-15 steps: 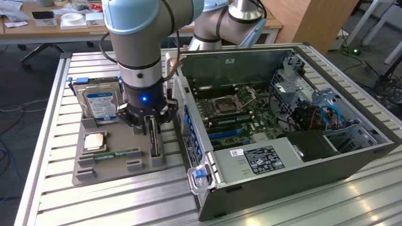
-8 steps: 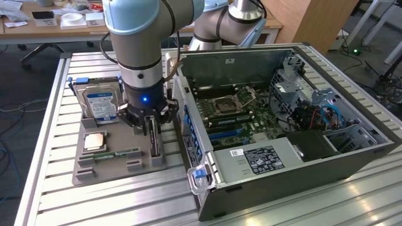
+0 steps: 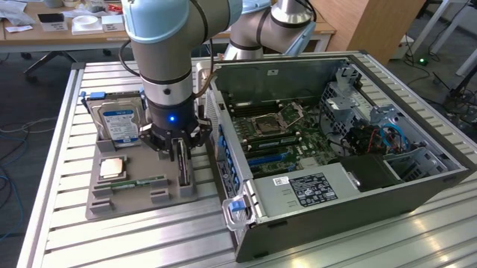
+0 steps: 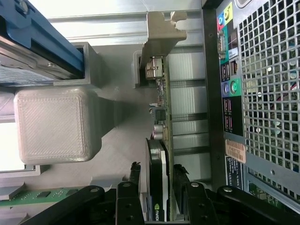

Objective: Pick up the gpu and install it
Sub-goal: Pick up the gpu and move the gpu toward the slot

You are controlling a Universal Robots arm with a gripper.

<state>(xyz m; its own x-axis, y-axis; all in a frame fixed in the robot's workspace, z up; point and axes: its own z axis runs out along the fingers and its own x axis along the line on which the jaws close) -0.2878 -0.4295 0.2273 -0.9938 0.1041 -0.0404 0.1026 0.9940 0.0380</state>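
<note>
Connectors and capacitors stick out from the board near the bracket, so the robot's gripper next needs to pick up the GPU across its flat black cooler shroud to install it.
The gpu stands on its long edge in a slot of the grey holder tray, next to the computer case. In the wrist view the gpu is a thin dark card with a green board edge and a metal bracket at its far end. My gripper is lowered straight over it. The black fingers straddle the card's near end, one on each side, with narrow gaps left. The gripper is open and the card still rests in the tray.
The open computer case lies at the exterior view's right, its motherboard exposed and its rear panel close beside the card. The tray also holds a hard drive, a processor and a green memory stick.
</note>
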